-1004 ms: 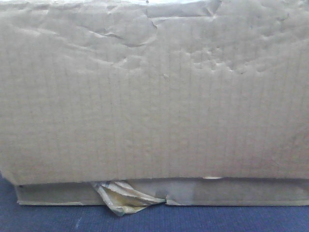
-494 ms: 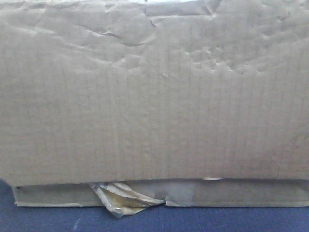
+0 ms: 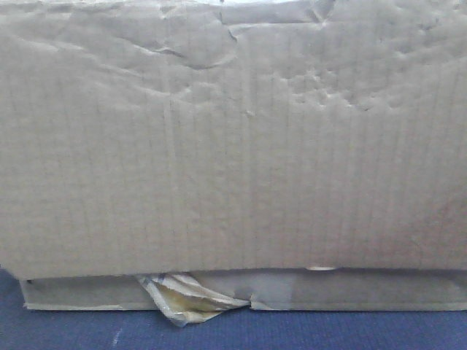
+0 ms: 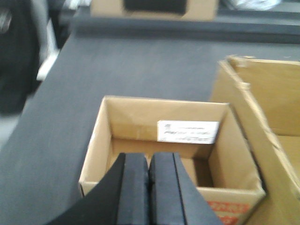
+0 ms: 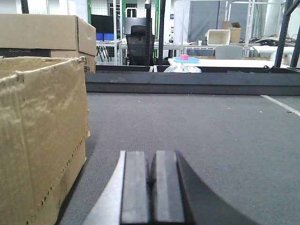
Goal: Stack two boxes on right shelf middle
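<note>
The small box is to be stacked on the shelf, so the robot's left gripper should next grab the side of the small box beside its labelled side.
The large creased brown box [image 3: 233, 146] fills the front view. It rests on the thin flat box [image 3: 365, 292], whose crumpled yellowish tape scrap [image 3: 186, 299] sticks out at the lower left. My left gripper [image 4: 149, 164] is shut and empty above a small open cardboard box [image 4: 96, 140] with a white label [image 4: 187, 131]. My right gripper [image 5: 151, 161] is shut and empty, low over grey carpet, right of a tall creased cardboard box [image 5: 42, 131]. The steel shelf is out of view.
A bigger open cardboard box [image 4: 276, 93] stands right of the small one. Another cardboard box [image 5: 42, 30] sits behind the tall one. A dark raised ledge [image 5: 187, 82] crosses the carpet's far side, with desks and racks beyond. Blue carpet [image 3: 328, 332] lies under the stack.
The stacked boxes shift very slightly left in the front view; otherwise nothing visibly changes.
</note>
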Available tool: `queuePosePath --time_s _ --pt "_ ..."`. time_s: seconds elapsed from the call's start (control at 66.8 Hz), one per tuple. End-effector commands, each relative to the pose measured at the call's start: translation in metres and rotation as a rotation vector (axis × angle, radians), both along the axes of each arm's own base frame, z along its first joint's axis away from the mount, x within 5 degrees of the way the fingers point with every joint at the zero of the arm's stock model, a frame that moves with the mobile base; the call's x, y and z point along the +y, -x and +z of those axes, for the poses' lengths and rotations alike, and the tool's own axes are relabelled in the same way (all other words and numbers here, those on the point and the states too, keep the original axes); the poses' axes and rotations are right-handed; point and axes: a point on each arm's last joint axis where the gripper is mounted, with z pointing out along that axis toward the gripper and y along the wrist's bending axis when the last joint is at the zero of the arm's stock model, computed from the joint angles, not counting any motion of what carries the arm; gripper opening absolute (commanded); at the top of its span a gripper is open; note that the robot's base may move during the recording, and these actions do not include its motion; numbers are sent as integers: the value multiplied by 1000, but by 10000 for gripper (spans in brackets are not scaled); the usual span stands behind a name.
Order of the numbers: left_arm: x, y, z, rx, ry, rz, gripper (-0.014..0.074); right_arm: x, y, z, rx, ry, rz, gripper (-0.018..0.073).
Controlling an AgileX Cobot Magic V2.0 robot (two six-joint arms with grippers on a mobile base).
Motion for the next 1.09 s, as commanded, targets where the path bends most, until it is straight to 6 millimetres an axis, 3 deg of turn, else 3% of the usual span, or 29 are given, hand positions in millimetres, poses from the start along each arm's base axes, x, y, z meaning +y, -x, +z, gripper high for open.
queuePosePath --time_s 0.0,0.18,0.315,0.464,0.629,0.809,0.944,1.004,1.078 --pt "1 -25 1 130 36 47 -99 0 0 1 -17 4 -4 -168" --pt "-5 -90 -8 402 -46 -46 -98 0 0 1 -17 4 -4 -168" --pt "-7 -136 -8 465 -87 -93 -98 0 0 1 -17 4 -4 -168" --pt "4 -175 -11 564 -83 -110 -98 0 0 1 -17 4 -4 -168" --pt "25 -190 -22 660 17 -171 -98 0 0 1 -17 4 -4 -168" --pt "54 -187 -21 637 30 -67 -99 0 0 1 -17 4 -4 -168" --pt "58 -188 -22 631 -22 -82 -97 0 0 1 -17 4 -4 -168" --pt "59 -189 -22 620 -37 -86 -62 0 0 1 -17 4 -4 -168" --pt "61 -190 -23 617 -63 -76 44 0 0 1 -17 4 -4 -168"
